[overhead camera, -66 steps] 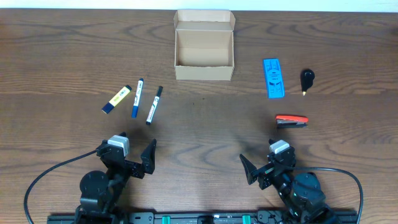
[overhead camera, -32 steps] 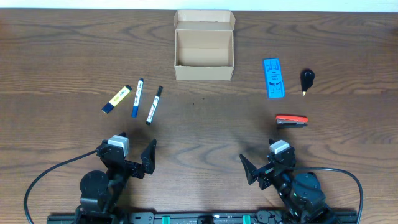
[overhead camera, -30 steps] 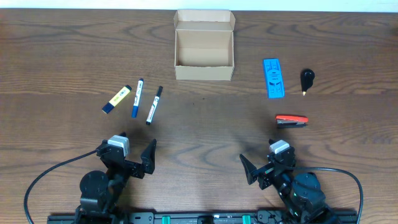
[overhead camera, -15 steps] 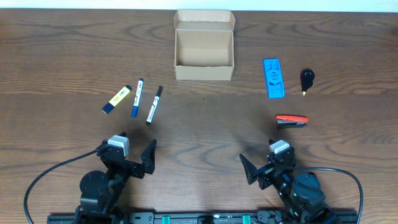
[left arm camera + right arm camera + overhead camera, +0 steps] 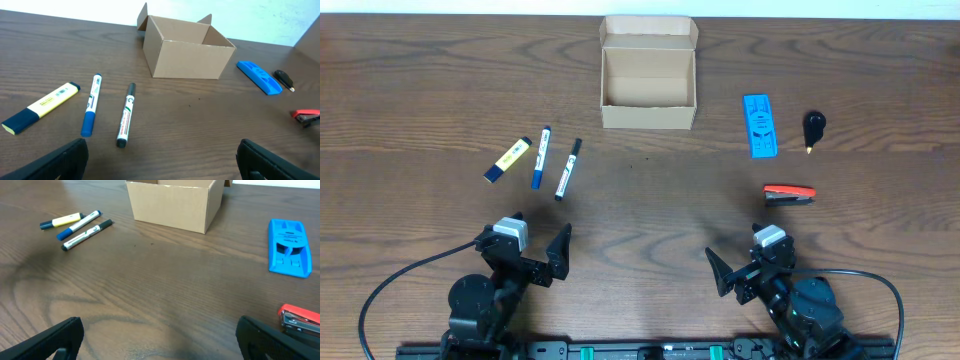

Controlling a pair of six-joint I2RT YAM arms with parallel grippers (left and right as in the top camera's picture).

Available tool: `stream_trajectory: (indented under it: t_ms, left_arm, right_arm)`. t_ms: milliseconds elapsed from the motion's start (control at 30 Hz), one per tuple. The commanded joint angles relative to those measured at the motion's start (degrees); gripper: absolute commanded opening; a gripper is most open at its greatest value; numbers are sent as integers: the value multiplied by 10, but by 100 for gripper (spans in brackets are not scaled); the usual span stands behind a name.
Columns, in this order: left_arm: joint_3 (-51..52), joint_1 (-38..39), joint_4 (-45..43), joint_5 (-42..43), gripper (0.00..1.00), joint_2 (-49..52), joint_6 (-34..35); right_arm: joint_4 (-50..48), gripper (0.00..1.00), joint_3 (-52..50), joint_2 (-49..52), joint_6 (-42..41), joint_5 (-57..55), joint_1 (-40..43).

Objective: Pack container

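My right gripper grabs the container by its side facing the blue flat tool next, since the container's opening stays free for packing.
The tan cardboard container (image 5: 649,88) stands open at the table's far middle, its flap lid tilted back; it also shows in the left wrist view (image 5: 187,53) and the right wrist view (image 5: 174,204). A yellow highlighter (image 5: 507,160), a blue marker (image 5: 540,156) and a black marker (image 5: 568,168) lie at the left. A blue flat tool (image 5: 760,125), a small black object (image 5: 814,128) and a red stapler (image 5: 789,193) lie at the right. My left gripper (image 5: 532,252) and right gripper (image 5: 742,268) are both open and empty near the front edge.
The dark wood table (image 5: 650,210) holds everything. Black cables (image 5: 390,290) loop off both arm bases at the front. A white wall runs behind the container.
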State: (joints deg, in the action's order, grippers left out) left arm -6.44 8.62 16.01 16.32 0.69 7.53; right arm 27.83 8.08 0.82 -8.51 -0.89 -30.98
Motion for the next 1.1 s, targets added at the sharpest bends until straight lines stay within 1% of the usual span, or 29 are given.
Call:
stream_trajectory:
  t_ms: [0,33,133,233,367,433,500,600,700,800,933,1067]
  left_arm:
    - [14,-5,1,0,95,-4,2]
    - [14,-5,1,0,95,-4,2]
    - [14,-5,1,0,95,-4,2]
    - [14,-5,1,0,95,-4,2]
    - [14,-5,1,0,95,-4,2]
    - [14,-5,1,0,96,-4,2]
    - [14,-5,1,0,95,-4,2]
    - [14,-5,1,0,95,-4,2]
    - [14,-5,1,0,95,-4,2]
    - [14,-5,1,0,95,-4,2]
    - [14,-5,1,0,95,-4,2]
    - [14,-5,1,0,95,-4,2]
  right_arm:
    - [-2,99,-3,-5,-26,1,-5]
    - [-2,99,-3,-5,-68,1,-5]
    - [-2,99,-3,-5,-154,1,-5]
    - [0,99,-3,-5,-204,4,-5]
    - [-9,99,-3,-5,-239,5,-5]
    - [-27,99,-3,-4,-240,5,-5]
    - [-53,99,-3,-1,-225,13,-5]
    - [-122,99,0,29,-220,34,-5]
    - [-175,99,23,100,-204,42,-4]
    - [-179,99,82,208,-158,42,0]
    - [-179,99,191,376,-111,42,11]
    - [-177,99,316,541,-96,41,30]
